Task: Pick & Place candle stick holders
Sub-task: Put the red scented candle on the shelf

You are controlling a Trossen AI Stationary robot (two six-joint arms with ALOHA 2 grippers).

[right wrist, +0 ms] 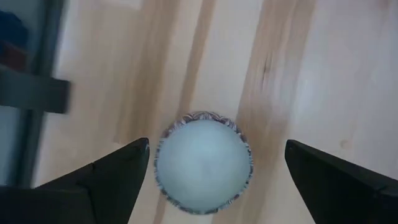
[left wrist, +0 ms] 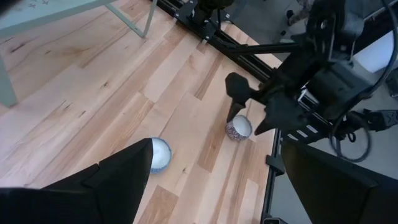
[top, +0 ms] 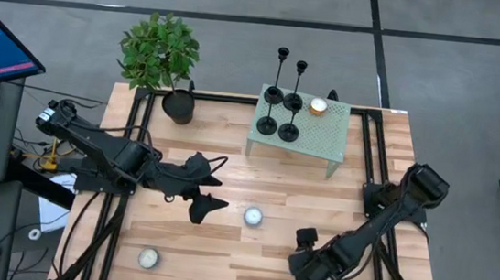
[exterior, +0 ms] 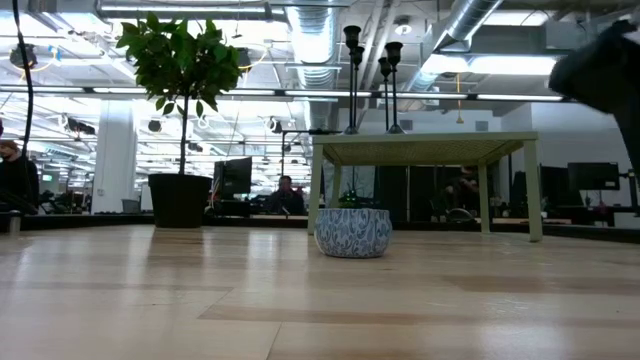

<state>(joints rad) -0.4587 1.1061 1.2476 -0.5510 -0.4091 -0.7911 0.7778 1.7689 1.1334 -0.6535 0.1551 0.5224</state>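
Note:
It isn't time to close on the white tealight [right wrist: 203, 165] yet: my right gripper's fingers stop above the tealight and would miss it now, so I need to first lower my right gripper.
Several black candle stick holders [top: 283, 102] stand by their round bases on a small green table [top: 319, 139] at the back; the low view shows their stems [exterior: 352, 75] above the tabletop. My right gripper [right wrist: 217, 168] points down near the front right, open. Its fingers stand on either side of a white tealight in a patterned cup [right wrist: 203, 163] without touching it; the left wrist view shows the same gripper [left wrist: 245, 109] over that cup [left wrist: 239, 129]. My left gripper [top: 212, 194] hovers open over the table's middle left, holding nothing.
A second tealight [top: 253, 216] sits mid-table and a third [top: 147, 258] near the front left. An orange tealight [top: 318, 106] rests on the green table. A potted plant [top: 161, 58] stands at the back left. Black frame rails [top: 372, 161] run along both sides.

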